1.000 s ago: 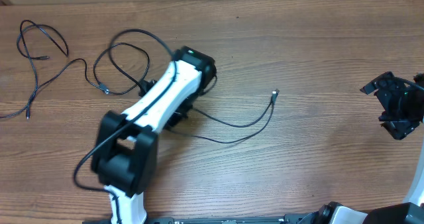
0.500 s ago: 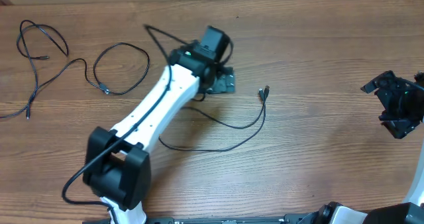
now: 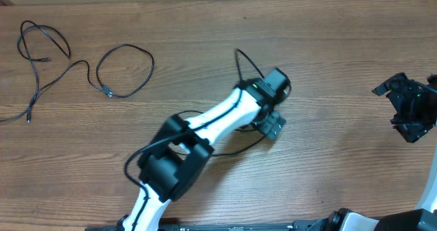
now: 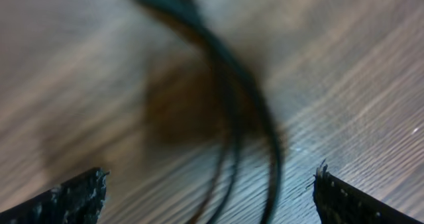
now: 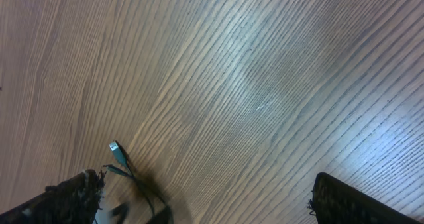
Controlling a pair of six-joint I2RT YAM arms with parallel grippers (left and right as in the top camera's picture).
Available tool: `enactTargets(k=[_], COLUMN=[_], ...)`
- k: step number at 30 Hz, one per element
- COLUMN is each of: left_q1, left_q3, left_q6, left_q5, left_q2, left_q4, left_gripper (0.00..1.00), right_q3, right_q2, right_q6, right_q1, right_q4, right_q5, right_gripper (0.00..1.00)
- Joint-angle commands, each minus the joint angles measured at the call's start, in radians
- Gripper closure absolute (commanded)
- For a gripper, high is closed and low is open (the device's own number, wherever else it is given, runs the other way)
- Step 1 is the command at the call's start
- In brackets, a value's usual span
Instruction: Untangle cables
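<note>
The cable's parts run between my left gripper's fingers, but a shadowed gap shows beneath those fingers in the left wrist view. My left gripper should go about 2 cm back toward its base and about 1 cm lower before it closes on the parts.
One thin black cable point(image 3: 123, 70) lies in loose loops at the table's far left, its plug point(image 3: 108, 91) beside a loop. A second cable point(image 3: 240, 61) lies beneath my left gripper point(image 3: 273, 126) near the table's middle and trails under the white arm point(image 3: 225, 149). In the left wrist view blurred strands of this cable point(image 4: 265, 131) run between the jaws of my left gripper point(image 4: 209, 197), which stand wide apart. My right gripper point(image 3: 404, 111) sits at the right edge, open and holding nothing. In its wrist view point(image 5: 205, 201) a cable plug point(image 5: 116, 150) lies off to the left.
The wooden table point(image 3: 341, 53) carries only the cables and the arms. The left arm's white link point(image 3: 218, 118) stretches diagonally from the front left across the middle. Bare wood shows between the two grippers.
My left arm has swung right from the left-centre to the table's middle, moving over one cable. Its jaws have opened wide. The right arm has not moved.
</note>
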Motion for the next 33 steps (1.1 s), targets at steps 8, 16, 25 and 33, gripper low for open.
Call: enactTargets(k=[8,16,25,33], left_q1=[-0.024,0.026,0.174,0.394], left_q3=[-0.006,0.061,0.092,0.092], left_q6=[0.213,0.212,0.201,0.156], left_q5=[-0.018,-0.155,-0.175,-0.175], left_q2=[0.028,-0.022,-0.288,-0.488], left_q4=[-0.031,-0.261,-0.448,-0.534], left_gripper=[0.96,0.95,0.95,0.95], right_q3=[0.013,0.013,0.013,0.013], right_q2=[-0.014,-0.014,-0.014,-0.014], right_q6=[-0.004,-0.003,-0.001,-0.001], right_q1=[0.000,0.000,0.000,0.000], right_q4=[0.012,0.013,0.013,0.013], right_q5=[0.000,0.000,0.000,0.000], right_gripper=[0.00,0.00,0.00,0.00])
